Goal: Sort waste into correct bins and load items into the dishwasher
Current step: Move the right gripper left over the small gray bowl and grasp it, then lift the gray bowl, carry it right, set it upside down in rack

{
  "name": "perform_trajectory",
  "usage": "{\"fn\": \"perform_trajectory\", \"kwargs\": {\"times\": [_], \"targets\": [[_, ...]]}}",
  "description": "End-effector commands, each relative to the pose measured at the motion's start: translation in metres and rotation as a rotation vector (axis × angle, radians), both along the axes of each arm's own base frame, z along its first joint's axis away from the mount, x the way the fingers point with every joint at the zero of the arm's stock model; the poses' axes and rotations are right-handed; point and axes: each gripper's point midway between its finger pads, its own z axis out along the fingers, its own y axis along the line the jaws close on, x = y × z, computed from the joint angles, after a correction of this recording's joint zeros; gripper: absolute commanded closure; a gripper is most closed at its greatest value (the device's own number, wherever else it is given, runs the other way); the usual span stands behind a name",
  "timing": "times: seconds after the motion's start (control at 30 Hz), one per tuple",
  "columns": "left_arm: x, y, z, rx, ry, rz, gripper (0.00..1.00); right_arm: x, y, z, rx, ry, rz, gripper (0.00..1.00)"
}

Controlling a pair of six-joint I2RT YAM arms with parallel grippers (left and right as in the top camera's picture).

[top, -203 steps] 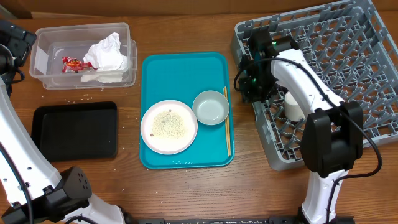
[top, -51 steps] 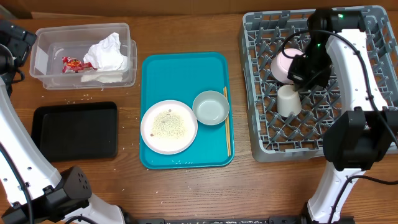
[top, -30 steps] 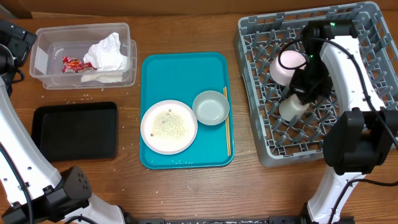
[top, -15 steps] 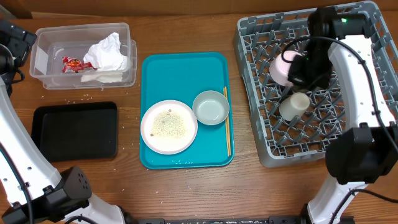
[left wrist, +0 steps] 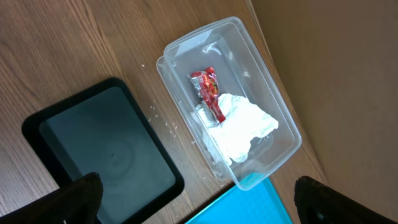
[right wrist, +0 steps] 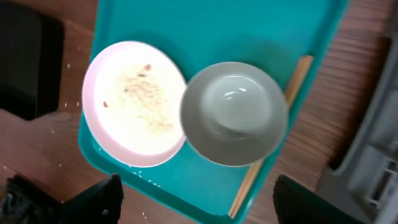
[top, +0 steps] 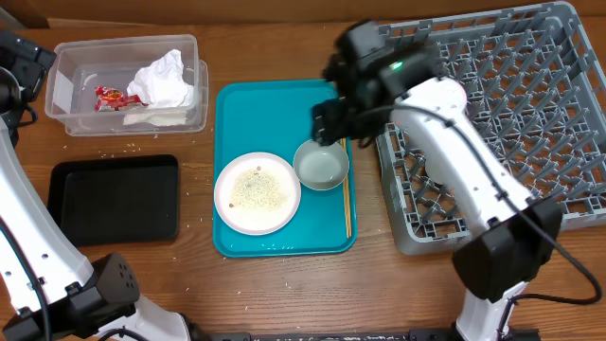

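I should next use my right gripper to grab the grey-green bowl by its rim (top: 328, 144), one finger inside and one outside, to turn it upside down into the dish rack (top: 511, 104).
My right gripper (top: 328, 119) hangs open over the teal tray (top: 275, 114), just above the far rim of the grey-green bowl (top: 320, 165) (right wrist: 233, 112). Nothing is between its fingers (right wrist: 101, 199). The white round plate (top: 257, 192) (right wrist: 134, 102), dusted with rice, touches the bowl's left side. The chopsticks (top: 347, 201) (right wrist: 273, 140) lie along the tray's right edge. White napkins (top: 166, 80) (left wrist: 242, 127) and the red wrapper (top: 111, 97) (left wrist: 210, 93) lie in the clear tub (top: 66, 59). My left gripper (left wrist: 199, 208) is open at the far left, beside the clear tub. The right arm hides part of the grey dish rack (top: 511, 104).
The black tray (top: 114, 199) sits front left, below the tub. Loose rice grains (top: 123, 149) dot the wood between them and lie near the teal tray's front edge. The dish rack fills the right side of the table.
My right gripper opened, let go in the dish rack, and swung left across to the teal tray above the bowl. The left arm has not moved.
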Motion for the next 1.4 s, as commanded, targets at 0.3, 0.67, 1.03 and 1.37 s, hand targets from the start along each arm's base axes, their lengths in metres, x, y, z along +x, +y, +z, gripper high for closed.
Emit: {"fn": "perform_trajectory", "kwargs": {"times": [0.3,0.67,1.03,1.37], "targets": [[0.002,0.000,-0.002,0.014,0.014,-0.012,0.00,-0.005,0.072,-0.002,0.048,-0.130,0.118,0.05],[0.002,0.000,-0.002,0.014,0.014,-0.012,0.00,0.011,0.071,-0.093,-0.084,-0.018,-0.030,0.32],[0.002,0.000,-0.002,0.014,0.014,-0.012,0.00,0.012,0.067,-0.139,-0.135,0.049,-0.133,0.54],[0.002,0.000,-0.002,0.014,0.014,-0.012,0.00,0.010,0.064,-0.147,-0.159,0.070,-0.187,0.64]]}}
